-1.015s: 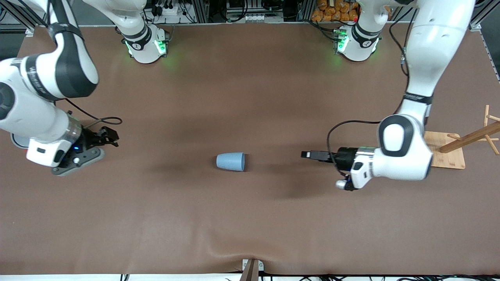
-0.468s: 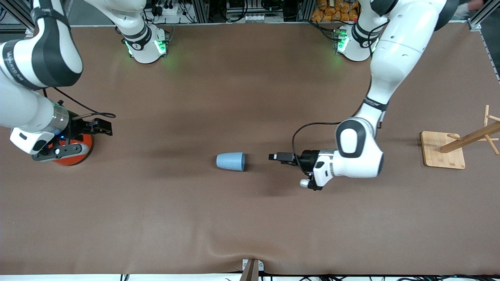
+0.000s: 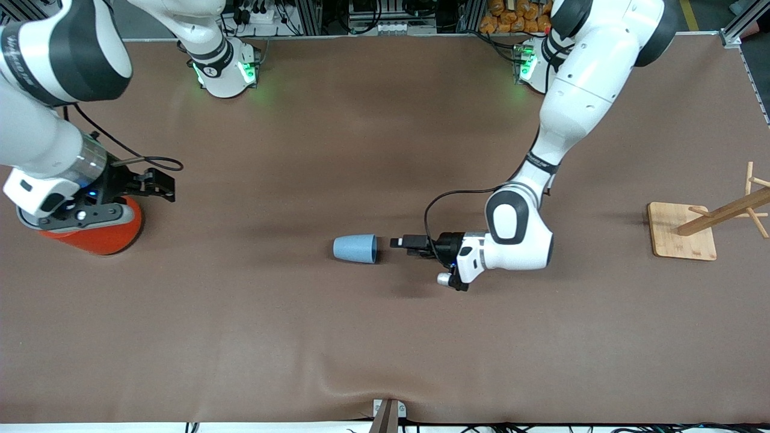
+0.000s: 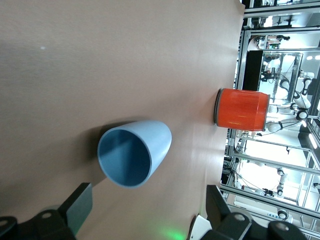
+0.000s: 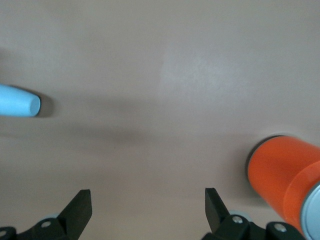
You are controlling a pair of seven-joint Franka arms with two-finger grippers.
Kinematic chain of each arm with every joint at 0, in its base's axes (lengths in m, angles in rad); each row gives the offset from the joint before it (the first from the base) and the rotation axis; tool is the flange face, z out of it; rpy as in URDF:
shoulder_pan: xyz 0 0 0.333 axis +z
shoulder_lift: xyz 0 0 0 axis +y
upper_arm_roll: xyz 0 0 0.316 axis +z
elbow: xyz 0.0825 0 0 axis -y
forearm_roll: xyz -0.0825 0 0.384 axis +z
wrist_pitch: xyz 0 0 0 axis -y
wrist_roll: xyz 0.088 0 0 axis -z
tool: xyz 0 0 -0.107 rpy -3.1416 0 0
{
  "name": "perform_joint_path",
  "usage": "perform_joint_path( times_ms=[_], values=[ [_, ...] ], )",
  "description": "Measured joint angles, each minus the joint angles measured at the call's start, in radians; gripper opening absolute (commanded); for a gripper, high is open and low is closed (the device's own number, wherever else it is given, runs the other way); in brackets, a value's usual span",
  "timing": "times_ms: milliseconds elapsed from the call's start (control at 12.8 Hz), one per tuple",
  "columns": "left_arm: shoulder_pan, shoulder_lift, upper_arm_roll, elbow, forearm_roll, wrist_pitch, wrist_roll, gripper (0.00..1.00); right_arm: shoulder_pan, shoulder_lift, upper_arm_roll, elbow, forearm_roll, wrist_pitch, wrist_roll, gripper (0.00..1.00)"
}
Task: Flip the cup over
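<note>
My left gripper takes hold of the rim of the cup's opening (image 3: 375,249) next, to flip the light-blue cup (image 3: 352,248) upright.
The light-blue cup (image 3: 355,248) lies on its side in the middle of the brown table, its mouth turned toward the left arm's end. My left gripper (image 3: 397,243) is open and low over the table, just short of the mouth and level with it. In the left wrist view the cup (image 4: 134,160) shows its darker inside, a little ahead of the gripper (image 4: 149,205) and apart from both fingers. My right gripper (image 3: 159,185) is open and empty over the table by the orange can. The right wrist view (image 5: 147,205) shows the cup (image 5: 17,100) far off.
An orange can (image 3: 96,231) stands at the right arm's end of the table, partly under that arm's wrist; it also shows in the left wrist view (image 4: 241,109) and the right wrist view (image 5: 285,170). A wooden rack on a base (image 3: 683,231) stands at the left arm's end.
My left gripper has moved across the table toward the cup's mouth. My right arm has drawn back and up, uncovering the orange can. The cup has not moved.
</note>
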Motion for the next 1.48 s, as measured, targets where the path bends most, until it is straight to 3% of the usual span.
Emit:
perform_joint_path(
  times_ms=[156, 234, 468, 702, 937, 1015, 1093, 1171, 1327, 1483],
  values=[
    [-0.029, 0.026, 0.0, 0.029, -0.002, 0.045, 0.0, 1.0, 0.003, -0.001, -0.015, 0.023, 0.0, -0.033, 0.0, 1.0],
    [-0.041, 0.034, 0.0, 0.041, -0.002, 0.063, 0.0, 1.0, 0.024, -0.002, -0.052, 0.034, 0.0, -0.051, 0.0, 1.0],
    [-0.08, 0.066, 0.0, 0.079, -0.049, 0.103, 0.002, 1.0, 0.139, -0.013, -0.256, 0.075, 0.004, -0.082, -0.004, 1.0],
    [-0.103, 0.084, 0.0, 0.096, -0.058, 0.126, 0.006, 1.0, 0.221, -0.057, -0.372, 0.083, 0.06, -0.183, -0.002, 1.0],
    [-0.114, 0.108, 0.0, 0.121, -0.095, 0.135, 0.031, 1.0, 0.241, -0.076, -0.417, 0.099, 0.072, -0.23, 0.016, 1.0],
    [-0.123, 0.113, 0.0, 0.127, -0.115, 0.137, 0.036, 0.94, 0.238, -0.076, -0.42, 0.113, 0.072, -0.251, 0.036, 1.0],
    [-0.133, 0.116, 0.001, 0.131, -0.128, 0.146, 0.041, 0.61, 0.235, -0.076, -0.42, 0.125, 0.073, -0.264, 0.05, 1.0],
    [-0.142, 0.117, 0.002, 0.134, -0.132, 0.153, 0.053, 0.37, 0.228, -0.076, -0.416, 0.133, 0.073, -0.268, 0.054, 1.0],
    [-0.148, 0.119, 0.004, 0.135, -0.135, 0.16, 0.107, 0.03, 0.196, -0.076, -0.384, 0.146, 0.073, -0.275, 0.056, 1.0],
    [-0.147, 0.125, 0.008, 0.135, -0.135, 0.161, 0.148, 0.0, 0.17, -0.076, -0.358, 0.161, 0.073, -0.29, 0.059, 1.0]
  ],
)
